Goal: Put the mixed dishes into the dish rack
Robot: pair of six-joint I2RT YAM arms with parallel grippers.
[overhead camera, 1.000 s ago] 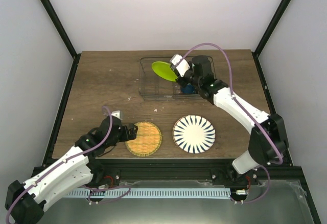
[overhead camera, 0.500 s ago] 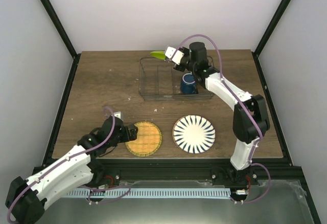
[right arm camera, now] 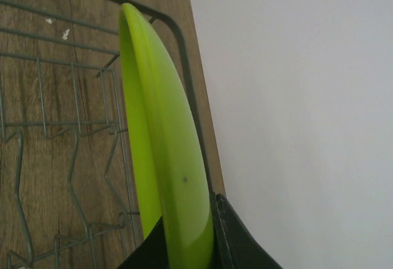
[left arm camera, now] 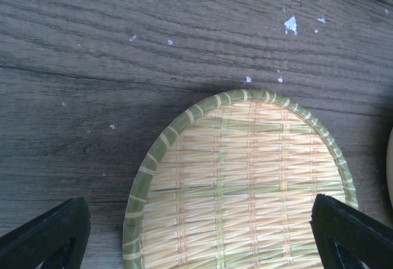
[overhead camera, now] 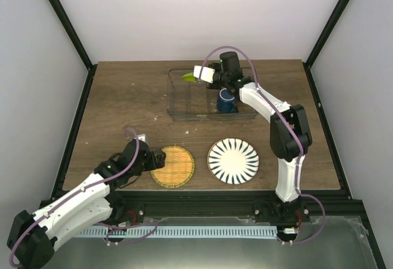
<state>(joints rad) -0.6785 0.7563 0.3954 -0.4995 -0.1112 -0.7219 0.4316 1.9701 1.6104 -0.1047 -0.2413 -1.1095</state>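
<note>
My right gripper holds the lime-green plate [overhead camera: 188,78] above the rack's slot wires. The plate would drop onto those wires if I opened now, so my right gripper should lower the plate about 6 cm first, then let go.
My right gripper [overhead camera: 198,74] [right arm camera: 187,247] is shut on the lime-green plate [overhead camera: 188,78] [right arm camera: 163,152]. It holds the plate on edge above the back left part of the dark wire dish rack [overhead camera: 184,110] [right arm camera: 73,140]. A dark blue mug [overhead camera: 226,102] stands inside the rack on its right side. The white plate with dark-blue stripes [overhead camera: 233,161] lies flat on the table in front of the rack. My left gripper [overhead camera: 161,158] [left arm camera: 196,247] is open above the left edge of a woven bamboo tray [overhead camera: 172,166] [left arm camera: 245,177] and not touching it.
The wooden table [overhead camera: 123,103] ends at black frame posts [overhead camera: 80,103] on the left and right, with white walls behind. The rack's back rim [right arm camera: 178,42] runs close to the table's far edge. A few white specks [left arm camera: 290,24] lie on the wood.
The right arm has carried the green plate from over the rack's middle to its back left and turned it edge-on. The left arm has stayed where it was.
</note>
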